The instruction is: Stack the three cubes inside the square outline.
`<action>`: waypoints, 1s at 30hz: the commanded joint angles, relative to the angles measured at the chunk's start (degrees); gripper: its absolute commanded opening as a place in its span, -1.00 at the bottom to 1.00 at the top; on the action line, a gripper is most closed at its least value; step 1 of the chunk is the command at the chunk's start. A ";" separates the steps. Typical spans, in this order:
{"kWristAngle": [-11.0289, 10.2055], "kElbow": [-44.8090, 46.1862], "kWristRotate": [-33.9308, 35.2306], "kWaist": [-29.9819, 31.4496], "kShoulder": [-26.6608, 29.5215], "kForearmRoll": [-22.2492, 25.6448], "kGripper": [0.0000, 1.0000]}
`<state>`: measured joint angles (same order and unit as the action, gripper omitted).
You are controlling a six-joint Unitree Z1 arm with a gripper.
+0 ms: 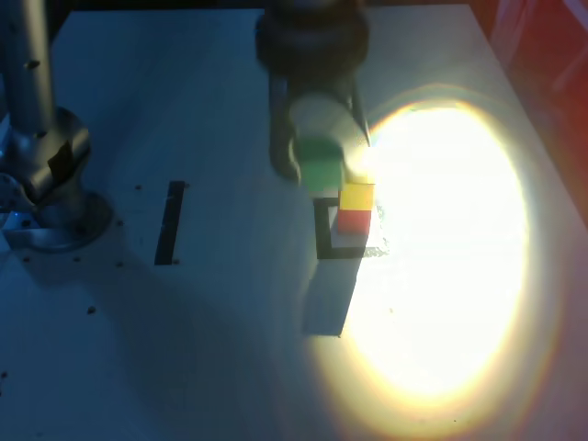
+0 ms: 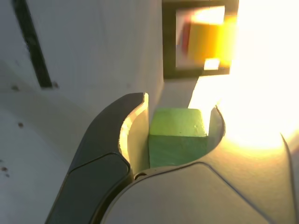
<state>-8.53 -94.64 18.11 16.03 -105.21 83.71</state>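
My gripper holds the green cube (image 1: 321,171) and should keep holding it until I've moved about 8 cm across, over the yellow cube, and about 4 cm down. The cube is hanging beside the stack with its bottom short of the yellow cube's top (image 1: 356,188), so it would fall if I opened now.
A yellow cube (image 1: 357,197) rests on top of a red cube (image 1: 354,220) inside the black square outline (image 1: 323,231). My gripper (image 1: 322,170) holds the green cube (image 1: 321,171) in the air, just in front and to the exterior view's left of that stack, slightly above it. In the wrist view the green cube (image 2: 178,136) is clamped between the two jaws of the gripper (image 2: 180,126). Beyond it stand the yellow cube (image 2: 208,42), a sliver of the red cube (image 2: 186,37) and the square outline (image 2: 169,46).
A straight black tape strip (image 1: 170,222) lies on the white table (image 1: 202,349) to the exterior view's left of the outline. The arm's base (image 1: 41,165) stands at the far left. A bright glare (image 1: 441,248) washes out the table's right side.
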 commanded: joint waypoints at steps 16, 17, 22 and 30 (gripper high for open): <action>2.15 -7.88 -14.42 -13.30 -6.45 5.57 -0.77; 2.32 -8.36 -14.54 -13.30 -7.16 5.58 -0.77; 3.97 -10.74 -15.18 -12.89 -10.88 5.60 -0.77; 4.56 -12.52 -15.43 -11.90 -12.69 5.18 -0.77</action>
<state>-3.79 -106.86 2.77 4.00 -117.66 88.72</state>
